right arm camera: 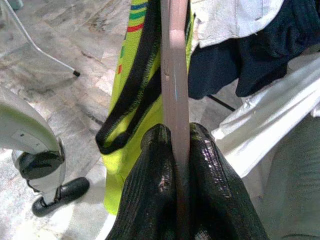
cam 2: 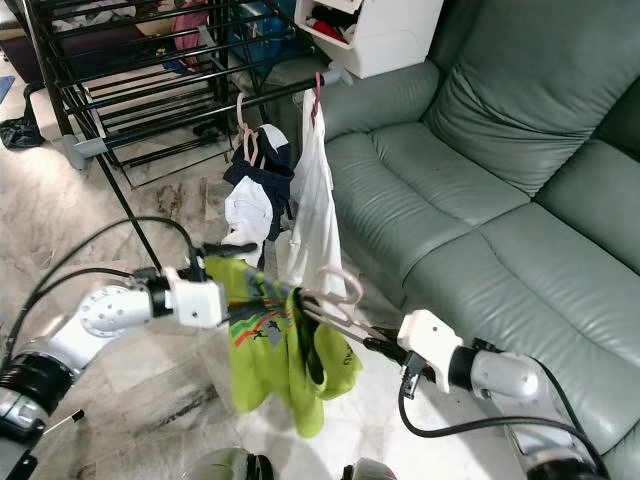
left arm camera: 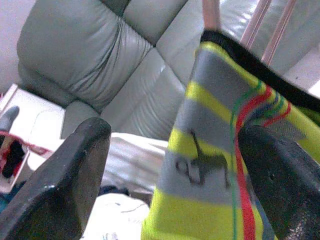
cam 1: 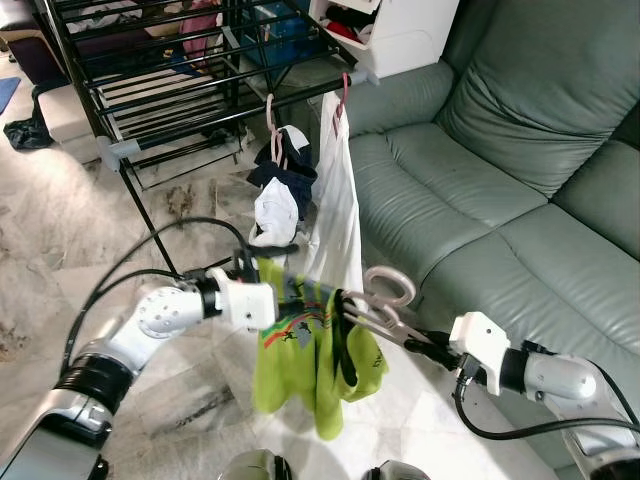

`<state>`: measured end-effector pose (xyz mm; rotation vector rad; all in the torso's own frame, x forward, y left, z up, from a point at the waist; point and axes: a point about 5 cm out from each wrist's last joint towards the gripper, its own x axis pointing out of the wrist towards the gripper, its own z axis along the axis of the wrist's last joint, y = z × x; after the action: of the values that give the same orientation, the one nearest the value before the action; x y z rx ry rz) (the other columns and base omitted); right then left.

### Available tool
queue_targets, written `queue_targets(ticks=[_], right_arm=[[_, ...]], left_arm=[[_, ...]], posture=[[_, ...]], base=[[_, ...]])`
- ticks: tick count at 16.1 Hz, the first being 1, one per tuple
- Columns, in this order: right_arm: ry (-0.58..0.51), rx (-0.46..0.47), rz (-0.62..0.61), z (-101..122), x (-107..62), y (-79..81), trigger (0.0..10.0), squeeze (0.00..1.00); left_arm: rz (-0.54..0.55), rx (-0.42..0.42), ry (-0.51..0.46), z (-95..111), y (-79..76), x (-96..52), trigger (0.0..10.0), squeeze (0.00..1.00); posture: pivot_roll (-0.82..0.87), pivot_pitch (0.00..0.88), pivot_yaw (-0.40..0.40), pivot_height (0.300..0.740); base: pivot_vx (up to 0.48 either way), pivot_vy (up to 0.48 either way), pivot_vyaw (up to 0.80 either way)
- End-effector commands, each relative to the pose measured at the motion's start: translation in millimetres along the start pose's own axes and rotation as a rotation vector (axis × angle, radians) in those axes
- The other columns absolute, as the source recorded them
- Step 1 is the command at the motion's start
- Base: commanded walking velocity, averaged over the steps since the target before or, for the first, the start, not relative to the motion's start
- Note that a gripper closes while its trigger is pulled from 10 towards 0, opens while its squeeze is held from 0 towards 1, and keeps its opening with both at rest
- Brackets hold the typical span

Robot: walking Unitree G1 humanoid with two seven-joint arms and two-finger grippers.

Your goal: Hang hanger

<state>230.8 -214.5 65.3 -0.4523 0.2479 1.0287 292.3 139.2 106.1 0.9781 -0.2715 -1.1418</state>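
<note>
The loose body of the neon green garment point(cam 1: 318, 392) hangs slack. I should therefore take hold of its raised grey-and-yellow banded edge point(cam 1: 291, 288) next with my left gripper.
My right gripper point(cam 1: 421, 341) is shut on a pink hanger point(cam 1: 392, 291), whose flat bar runs up between the fingertips point(right arm camera: 161, 145) in the right wrist view. From the hanger droops a yellow-green striped shirt point(cam 1: 310, 355) with black trim. My left gripper point(cam 1: 287, 291) is at the shirt's left shoulder. It is open, and the striped fabric point(left arm camera: 215, 150) sits between its two wide-apart fingers point(left arm camera: 65, 190). Behind, a black drying rack's rail point(cam 1: 240, 105) carries a white shirt point(cam 1: 335, 200) and a dark-and-white garment point(cam 1: 280, 190) on pink hangers.
A grey-green sofa point(cam 1: 500, 180) runs along the right, close to my right arm. A white cabinet point(cam 1: 400, 30) stands behind the rack's end. The rack's black leg point(cam 1: 150, 215) slants down to the marble floor point(cam 1: 60, 240) on the left. Black cables loop over my left arm.
</note>
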Motion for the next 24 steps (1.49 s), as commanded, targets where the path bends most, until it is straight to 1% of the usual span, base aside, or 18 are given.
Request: queue_targets(ticks=[1,2,5,8,10,11,13,15,24], right_arm=[[-0.024,-0.049,0.026,6.4,2.1,-3.0,10.0,0.0],[-0.023,-0.059,0.031,6.1,2.1,-5.1,10.0,0.0],[-0.023,-0.102,0.045,6.4,3.6,-6.5,10.0,0.0],[-0.008,-0.155,0.064,5.4,4.9,-4.3,10.0,0.0],[-0.008,-0.192,0.071,6.5,6.4,-4.9,10.0,0.0],[-0.006,-0.204,0.071,6.7,7.1,-6.0,10.0,0.0],[-0.009,-0.213,0.067,7.5,7.7,-6.7,10.0,0.0],[-0.01,-0.231,0.065,7.1,8.5,-6.2,10.0,0.0],[-0.001,-0.272,0.062,5.3,10.7,-6.6,10.0,0.0]], left_arm=[[-0.038,0.022,0.002,-0.9,1.9,0.5,2.2,0.0],[-0.064,0.025,0.004,-2.0,0.9,2.2,0.0,0.0],[-0.105,0.047,0.023,-6.0,1.0,5.1,0.0,0.0],[-0.113,0.036,0.044,-9.9,3.9,6.0,0.0,0.0],[-0.148,0.008,0.072,-14.8,3.0,7.7,0.0,0.0],[-0.155,0.012,0.075,-15.3,2.5,9.0,0.0,0.0],[-0.17,0.006,0.077,-15.6,0.9,9.8,0.0,0.0],[-0.213,-0.008,0.094,-18.7,-2.8,10.4,0.0,0.0],[-0.281,-0.04,0.135,-24.7,-4.3,8.5,0.0,0.0]], posture=[[-0.04,0.0,0.043,0.74],[-0.04,0.0,0.046,0.74],[-0.04,0.0,0.046,0.74],[-0.04,0.0,0.045,0.74],[-0.04,0.0,0.045,0.74],[-0.05,0.0,0.046,0.74],[-0.05,0.0,0.046,0.74],[-0.05,0.0,0.046,0.74],[-0.06,0.0,0.05,0.74]], base=[[0.0,0.0,0.0],[0.0,0.0,0.0],[0.0,0.0,0.0],[0.0,0.0,0.0],[0.0,0.0,0.0],[0.0,0.0,0.0],[0.0,0.0,0.0],[0.0,0.0,0.0],[0.0,0.0,0.0]])
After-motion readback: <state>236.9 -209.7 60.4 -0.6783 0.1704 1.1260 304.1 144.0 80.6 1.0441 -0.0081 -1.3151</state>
